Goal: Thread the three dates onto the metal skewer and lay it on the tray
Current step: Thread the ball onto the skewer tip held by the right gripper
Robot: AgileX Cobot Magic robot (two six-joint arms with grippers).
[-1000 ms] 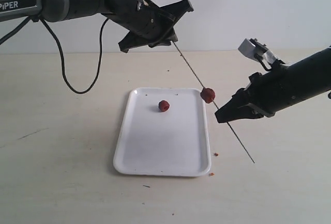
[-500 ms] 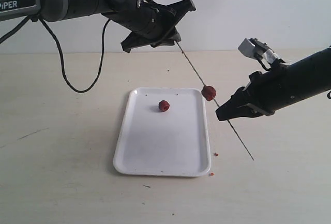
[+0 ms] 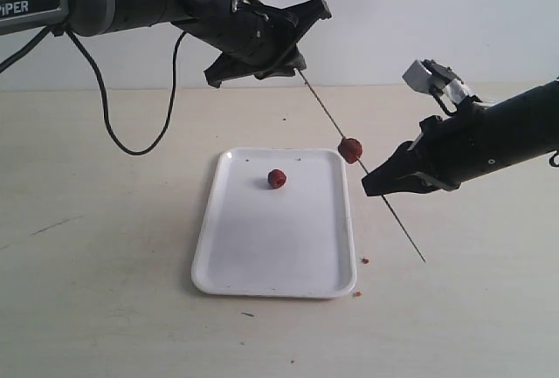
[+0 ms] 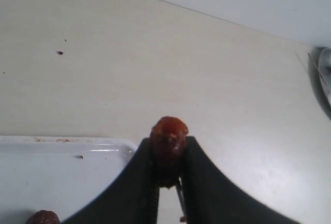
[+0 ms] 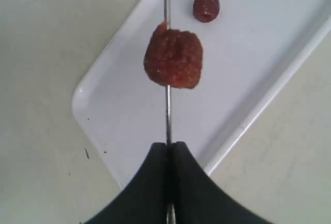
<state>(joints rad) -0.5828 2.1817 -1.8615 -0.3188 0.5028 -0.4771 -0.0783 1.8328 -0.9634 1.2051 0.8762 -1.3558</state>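
Note:
A long part of the skewer separates my left gripper's fingers from the lower date, so it's too early to let go. The gripper should keep holding the upper date and move it about 6 cm along the skewer toward the lower date first.
Held slanted over the table, the metal skewer [image 3: 397, 221] [image 5: 167, 114] is pinched in my right gripper [image 3: 369, 188] [image 5: 169, 146], which is shut on its lower part. One date [image 3: 350, 149] [image 5: 173, 58] is threaded on it just above that grip, over the tray's right edge. Up at the skewer's top end, my left gripper [image 3: 293, 62] [image 4: 168, 144] is shut on a second date [image 4: 168, 133]; a thin bit of rod [image 4: 179, 198] shows beside it. The third date [image 3: 276, 178] [image 5: 206, 7] [image 4: 42, 218] lies on the white tray [image 3: 203, 256] [image 5: 103, 79] [image 4: 62, 146].
Red crumbs [image 3: 364, 261] lie on the table off the tray's right front corner. A black cable [image 3: 131, 147] hangs in a loop from the left arm at the back left. The skewer's free tip [image 3: 424, 261] hovers just above the table, right of the tray.
The skewer, its threaded date and my right gripper have risen slightly, the free tip moving up and left. The left gripper shifted a little to the right.

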